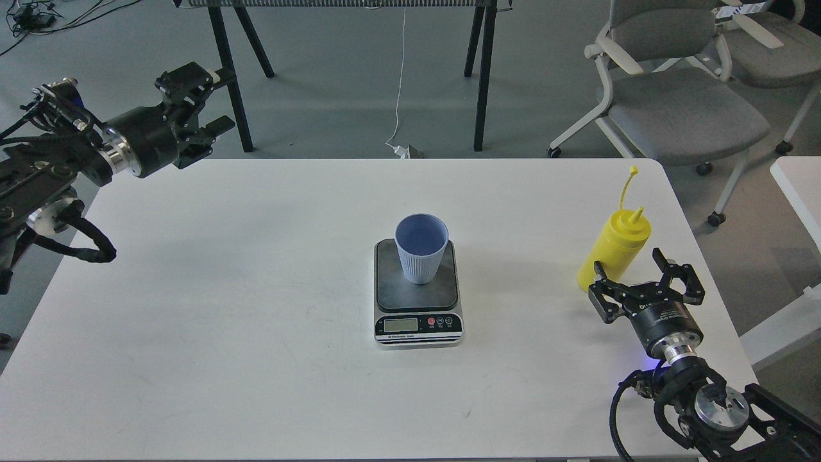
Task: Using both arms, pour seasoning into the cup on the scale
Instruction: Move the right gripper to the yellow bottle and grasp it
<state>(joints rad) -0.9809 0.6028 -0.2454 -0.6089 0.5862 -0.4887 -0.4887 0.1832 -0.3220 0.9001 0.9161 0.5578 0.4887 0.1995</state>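
Observation:
My right gripper grabs the yellow seasoning bottle by its body (612,245) next, to pour seasoning into the cup (421,248).
A yellow squeeze bottle (617,247) with a pointed nozzle and a thin tethered cap stands upright at the right of the white table (256,289). My right gripper (630,268) is open, its fingers either side of the bottle's base, which they partly hide. A pale blue-grey ribbed cup (421,248) with a blue inside stands upright on the dark platform of a silver scale (417,295) at the table's middle. My left gripper (206,99) is open and empty, above the floor past the table's far left corner.
Grey office chairs (680,96) stand behind the table at the right. Black table legs (481,70) and a white cable (399,83) are on the floor beyond the far edge. A second white table's edge (798,192) shows at the far right.

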